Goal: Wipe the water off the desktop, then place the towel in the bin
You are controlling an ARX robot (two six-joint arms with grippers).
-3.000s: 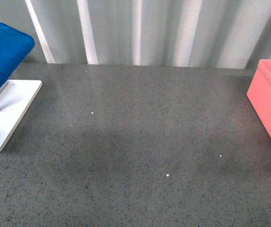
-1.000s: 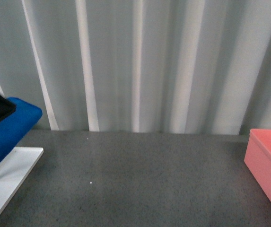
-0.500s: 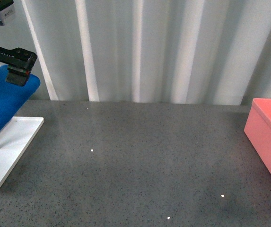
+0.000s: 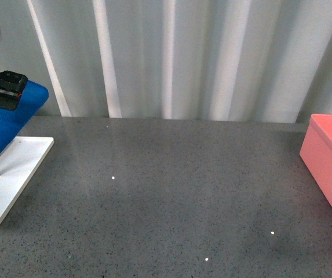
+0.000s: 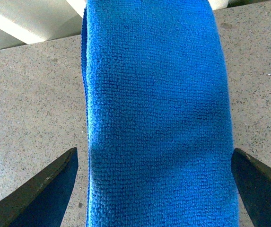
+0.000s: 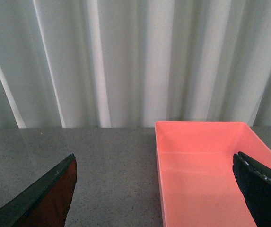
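The towel's sides hang slack from the rack and only the top is held up, so my left gripper will next grab the towel by its top fold (image 4: pixel 28 95).
The bright blue towel (image 4: pixel 3 124) hangs folded over a rack at the desktop's (image 4: pixel 171 191) far left. My left gripper (image 4: pixel 3 95) hovers at the towel's top, open. In the left wrist view the towel (image 5: pixel 156 113) fills the space between the left gripper's (image 5: pixel 154 153) spread fingers (image 5: pixel 45 189), which stand at its two edges; I cannot tell whether they touch it. The salmon-pink bin (image 4: pixel 328 168) stands at the right edge. My right gripper (image 6: pixel 154 156) is open over the desktop beside the bin (image 6: pixel 206 165), which has nothing in it. A few tiny bright specks (image 4: pixel 113 178) dot the desktop.
The rack's white flat base (image 4: pixel 15 179) lies on the desktop under the towel, at the left. A pale corrugated wall (image 4: pixel 171 58) closes off the back edge of the desktop.
My left arm has come into the front view and moved down and left onto the top of the towel. The front view itself shifted up and then partly back.
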